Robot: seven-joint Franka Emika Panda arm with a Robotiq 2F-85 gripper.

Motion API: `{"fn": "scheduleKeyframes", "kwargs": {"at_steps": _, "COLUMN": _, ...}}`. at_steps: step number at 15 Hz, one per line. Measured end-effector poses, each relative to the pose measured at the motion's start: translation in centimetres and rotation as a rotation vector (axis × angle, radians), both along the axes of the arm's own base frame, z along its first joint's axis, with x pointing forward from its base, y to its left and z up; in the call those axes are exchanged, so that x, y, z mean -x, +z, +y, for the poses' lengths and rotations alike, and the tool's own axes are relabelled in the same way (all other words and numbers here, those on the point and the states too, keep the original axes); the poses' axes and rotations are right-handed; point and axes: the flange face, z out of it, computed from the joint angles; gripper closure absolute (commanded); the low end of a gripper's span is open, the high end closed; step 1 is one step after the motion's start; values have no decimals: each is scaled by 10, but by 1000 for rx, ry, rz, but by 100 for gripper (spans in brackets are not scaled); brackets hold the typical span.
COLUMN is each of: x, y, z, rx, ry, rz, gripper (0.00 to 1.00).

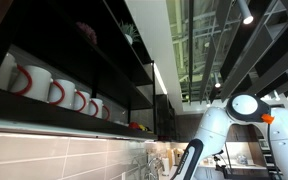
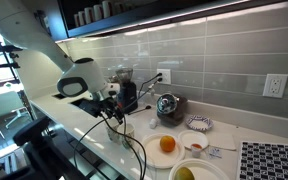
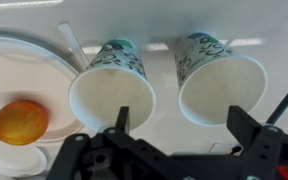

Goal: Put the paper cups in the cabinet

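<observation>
I should lower my gripper first and then close on the cups' neighbouring sides, because these are between my open fingers but my fingers are above the cups' rims and would miss now.
In the wrist view two paper cups with teal print stand side by side on the white counter, mouths up. The left cup is next to a plate; the right cup stands a small gap away from it. My gripper is open and empty above them. Its left finger lies over the left cup's rim and its right finger is just below the right cup. The black cabinet hangs high on the wall in both exterior views, also seen at the top edge. I can make out the cups under my gripper in exterior view 2, but not in exterior view 1.
A white plate with an orange lies left of the cups. White mugs with red handles fill a cabinet shelf. On the counter are an orange, a small bowl, a shiny appliance and cables.
</observation>
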Motion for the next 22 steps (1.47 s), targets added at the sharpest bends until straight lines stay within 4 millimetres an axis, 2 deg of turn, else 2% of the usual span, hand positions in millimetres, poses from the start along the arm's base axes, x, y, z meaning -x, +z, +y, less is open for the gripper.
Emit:
{"fn": "scheduleKeyframes", "kwargs": {"at_steps": 8, "x": 1, "y": -21, "z": -7, "rx": 20, "ry": 31, "rz": 25, "gripper": 0}}
{"fn": "scheduleKeyframes", "kwargs": {"at_steps": 9, "x": 0, "y": -23, "z": -7, "rx": 23, "ry": 35, "rz": 22, "gripper": 4}}
{"fn": "scheduleKeyframes", "kwargs": {"at_steps": 15, "x": -13, "y": -31, "z": -5, "rx": 19, "ry": 63, "rz": 8, "gripper": 55}}
{"fn": "scheduleKeyframes", "kwargs": {"at_steps": 21, "x": -20, "y": -43, "z": -9, "rx": 8, "ry": 68, "rz": 18, "gripper": 95}}
{"fn": "scheduleKeyframes", "kwargs": {"at_steps": 22, "x": -21, "y": -44, "z": -10, "rx": 7, "ry": 67, "rz": 18, "gripper": 99}}
